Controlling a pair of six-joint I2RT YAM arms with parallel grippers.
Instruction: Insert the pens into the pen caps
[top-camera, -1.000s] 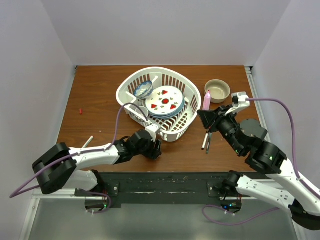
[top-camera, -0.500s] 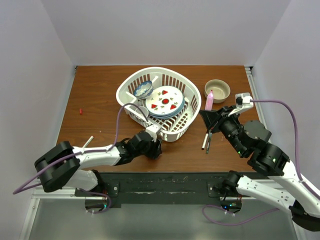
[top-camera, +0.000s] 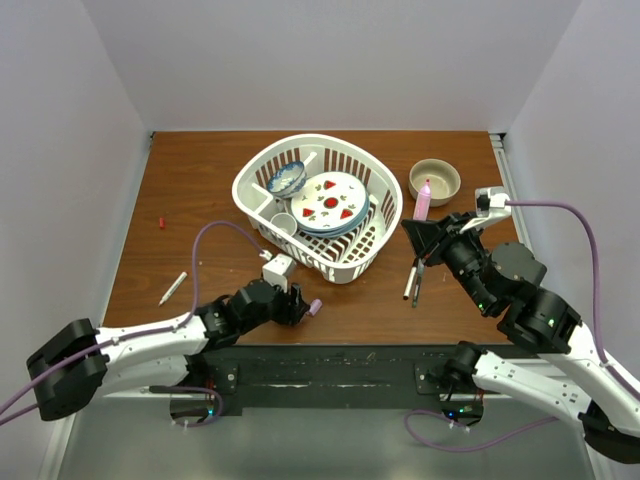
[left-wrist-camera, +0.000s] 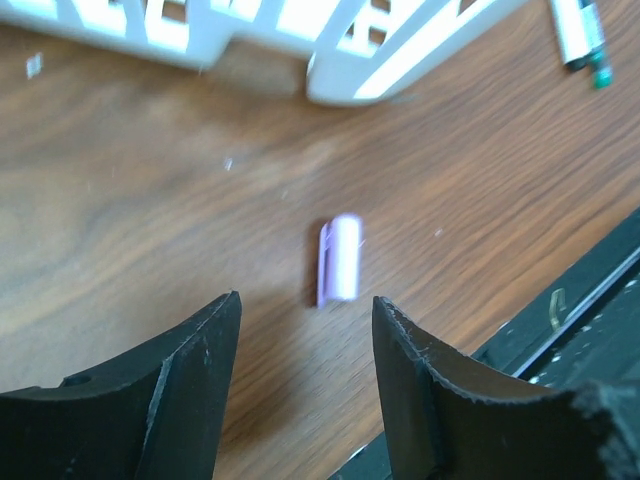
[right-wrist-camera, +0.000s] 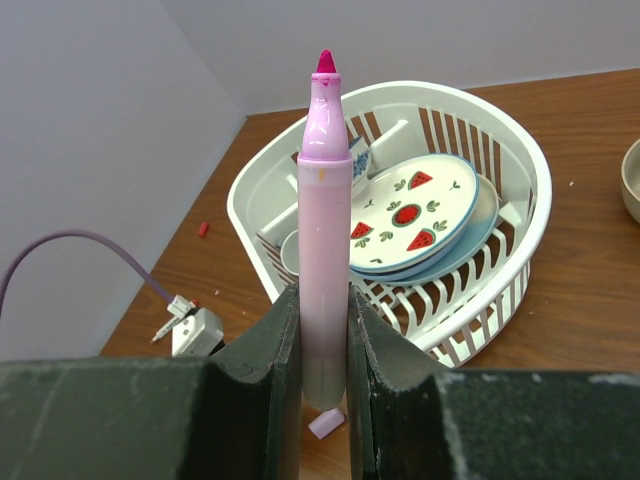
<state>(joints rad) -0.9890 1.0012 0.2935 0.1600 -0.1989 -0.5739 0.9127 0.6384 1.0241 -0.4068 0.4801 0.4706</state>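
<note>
The lilac-pink cap (top-camera: 315, 307) will be grabbed across its sides by my left gripper next. The cap's open end will stay free to insert the lilac-pink pen.
My right gripper (top-camera: 426, 228) is shut on the lilac-pink pen (top-camera: 423, 200) and holds it upright above the table, tip up. In the right wrist view the pen (right-wrist-camera: 323, 240) stands between the fingers of that gripper (right-wrist-camera: 323, 335). The lilac-pink cap (top-camera: 315, 307) lies on its side on the table. My left gripper (top-camera: 298, 308) is open and empty, just left of the cap. In the left wrist view the cap (left-wrist-camera: 340, 258) lies just beyond the gap of this gripper (left-wrist-camera: 305, 312). A white pen (top-camera: 410, 281) and a dark pen (top-camera: 417, 283) lie side by side. Another white pen (top-camera: 173, 288) lies far left. A red cap (top-camera: 161, 222) lies at the left.
A white basket (top-camera: 300, 141) stands mid-table with a watermelon plate (top-camera: 330, 203), a blue bowl (top-camera: 286, 178) and a cup (top-camera: 283, 222). A tan bowl (top-camera: 435, 182) sits behind the right gripper. The black rail (top-camera: 330, 360) runs along the near edge.
My left gripper has drawn back to the left and toward the near edge. The lilac cap, hidden under it before, now lies bare on the table. The right gripper shifted slightly right.
</note>
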